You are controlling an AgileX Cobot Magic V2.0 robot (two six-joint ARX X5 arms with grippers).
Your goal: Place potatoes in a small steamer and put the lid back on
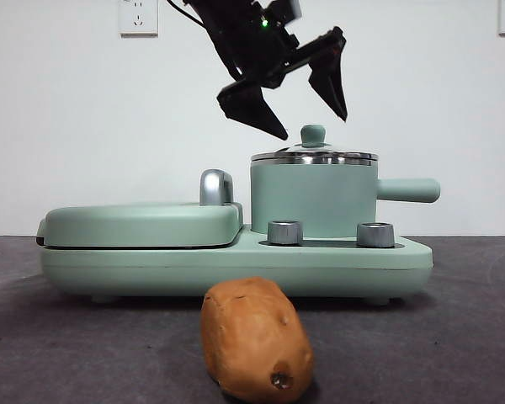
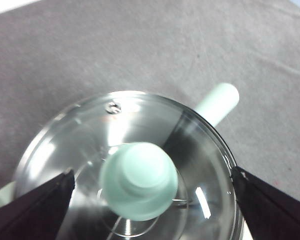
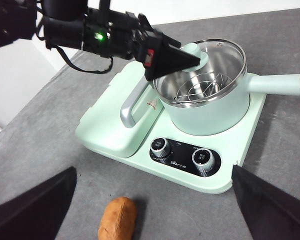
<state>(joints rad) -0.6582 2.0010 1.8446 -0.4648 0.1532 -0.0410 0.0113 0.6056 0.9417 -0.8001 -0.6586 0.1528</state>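
The glass lid is wider than my open fingers, so my left gripper should next grab it by the narrow green knob on top (image 1: 313, 135) (image 2: 139, 177).
The orange-brown potato (image 1: 257, 341) lies on the grey table in front of the appliance, also seen in the right wrist view (image 3: 117, 218). The mint-green small steamer (image 1: 313, 198) stands on the base, its stubby handle (image 2: 217, 103) pointing right. The glass lid (image 1: 324, 156) rests on its rim. My left gripper (image 1: 313, 124) hangs open just above the lid, one jaw on either side of the green knob (image 2: 138, 180) without touching it. High above the table's near side, my right gripper (image 3: 153, 170) is open and empty.
The steamer sits on a mint-green appliance base (image 1: 236, 261) with a closed flat grill plate (image 1: 143, 223) on the left, a steel handle (image 1: 215, 187) and two dials (image 3: 160, 147). A wire rack (image 3: 200, 90) shows through the lid. A white wall stands behind.
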